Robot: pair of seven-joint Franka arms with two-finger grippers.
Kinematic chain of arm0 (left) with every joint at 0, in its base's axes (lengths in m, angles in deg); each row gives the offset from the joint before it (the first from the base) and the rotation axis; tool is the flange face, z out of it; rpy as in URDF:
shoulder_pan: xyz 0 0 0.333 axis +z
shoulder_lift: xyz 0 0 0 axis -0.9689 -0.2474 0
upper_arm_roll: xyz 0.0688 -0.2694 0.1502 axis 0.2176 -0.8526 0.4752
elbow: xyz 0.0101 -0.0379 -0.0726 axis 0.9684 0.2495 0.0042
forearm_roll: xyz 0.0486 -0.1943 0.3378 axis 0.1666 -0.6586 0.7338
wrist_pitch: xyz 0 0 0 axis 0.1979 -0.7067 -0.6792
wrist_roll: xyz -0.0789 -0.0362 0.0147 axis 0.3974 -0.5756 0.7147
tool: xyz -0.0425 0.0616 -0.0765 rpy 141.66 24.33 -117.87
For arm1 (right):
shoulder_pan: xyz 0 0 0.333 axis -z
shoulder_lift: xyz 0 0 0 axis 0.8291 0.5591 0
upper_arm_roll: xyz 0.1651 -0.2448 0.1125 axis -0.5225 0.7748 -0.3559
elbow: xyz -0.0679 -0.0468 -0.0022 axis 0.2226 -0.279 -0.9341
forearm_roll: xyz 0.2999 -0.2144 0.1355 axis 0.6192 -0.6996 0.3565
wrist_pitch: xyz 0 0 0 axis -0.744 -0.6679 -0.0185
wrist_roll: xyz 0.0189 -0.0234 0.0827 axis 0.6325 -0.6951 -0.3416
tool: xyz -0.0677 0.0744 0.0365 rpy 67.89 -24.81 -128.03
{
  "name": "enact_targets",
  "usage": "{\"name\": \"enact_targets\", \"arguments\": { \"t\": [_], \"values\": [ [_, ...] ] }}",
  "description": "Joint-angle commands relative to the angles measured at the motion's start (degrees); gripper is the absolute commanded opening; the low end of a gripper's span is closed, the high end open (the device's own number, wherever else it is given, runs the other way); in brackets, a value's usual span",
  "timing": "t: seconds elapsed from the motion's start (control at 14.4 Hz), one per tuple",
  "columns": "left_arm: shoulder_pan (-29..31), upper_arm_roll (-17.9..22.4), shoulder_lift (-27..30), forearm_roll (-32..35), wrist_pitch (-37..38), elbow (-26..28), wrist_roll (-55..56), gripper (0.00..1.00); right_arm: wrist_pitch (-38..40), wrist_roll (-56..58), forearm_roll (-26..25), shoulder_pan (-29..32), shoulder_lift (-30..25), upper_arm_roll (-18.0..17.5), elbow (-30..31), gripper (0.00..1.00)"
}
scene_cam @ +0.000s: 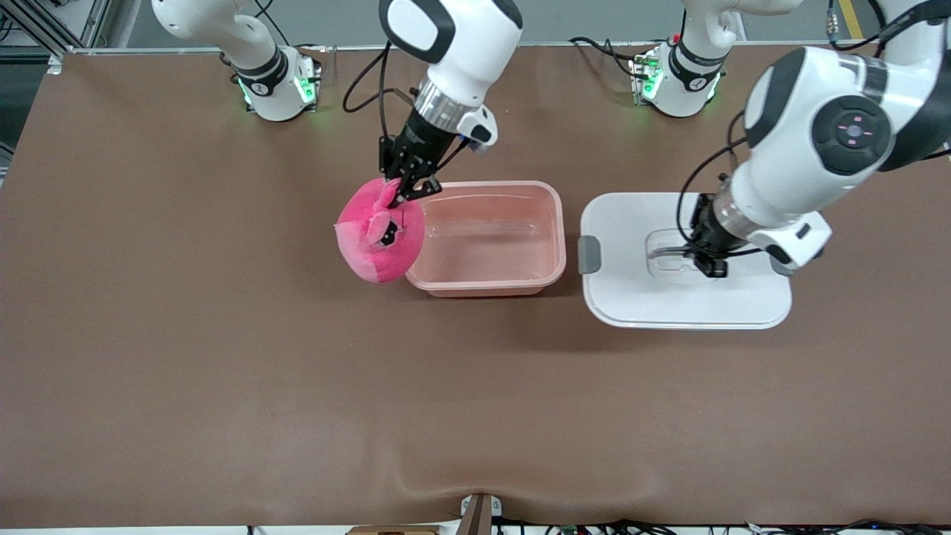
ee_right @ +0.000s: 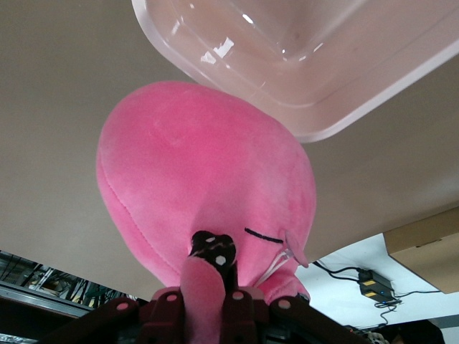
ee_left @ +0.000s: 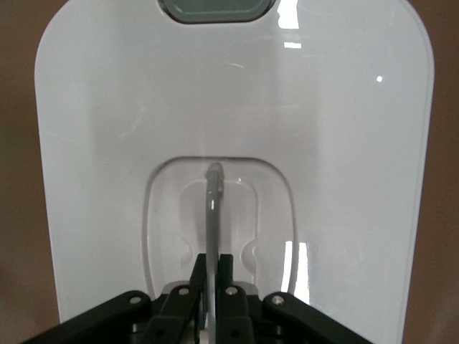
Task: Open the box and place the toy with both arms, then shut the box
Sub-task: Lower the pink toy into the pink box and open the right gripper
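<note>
The pink plush toy hangs outside the tub's rim, beside the tub's corner. My right gripper should move the toy over the tub before releasing it.
The pale pink tub of the box stands open and empty mid-table. My right gripper is shut on a flap of the bright pink plush toy and holds it hanging in the air over the tub's rim at the right arm's end. In the right wrist view the toy hangs beside the tub's corner. The white lid is held in the air above the table beside the tub, at the left arm's end. My left gripper is shut on the lid's centre handle.
A grey clip sits on the lid's edge nearest the tub, also in the left wrist view. The brown table mat stretches wide toward the front camera. A cardboard box shows off the table.
</note>
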Motion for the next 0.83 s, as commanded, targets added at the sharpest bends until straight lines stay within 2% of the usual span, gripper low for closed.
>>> {"name": "enact_targets", "arguments": {
  "t": [0.0,0.55,0.62,0.69,0.76],
  "values": [
    [2.4,-0.7,2.2,0.6,-0.1,2.2,-3.4,0.00,0.4,-0.7,-1.5,-2.0,0.5,0.6,0.2,0.00],
    [5.1,-0.8,2.4,0.1,-0.1,3.1,-7.3,0.00,-0.2,-7.7,-1.1,-6.5,3.8,0.6,0.4,0.00],
    [5.1,-0.8,2.4,0.0,-0.1,3.1,-7.4,0.00,-0.3,-7.7,-1.2,-6.7,4.0,0.6,0.3,0.04],
    [5.1,-0.8,2.4,0.0,-0.1,3.1,-7.4,0.00,-0.6,-7.7,-1.7,-6.7,4.1,0.6,0.3,0.50],
    [5.1,-0.8,2.4,0.0,-0.1,3.1,-7.4,0.00,-1.3,-7.1,-1.7,-6.3,4.1,0.7,-0.1,0.99]
  ]
}}
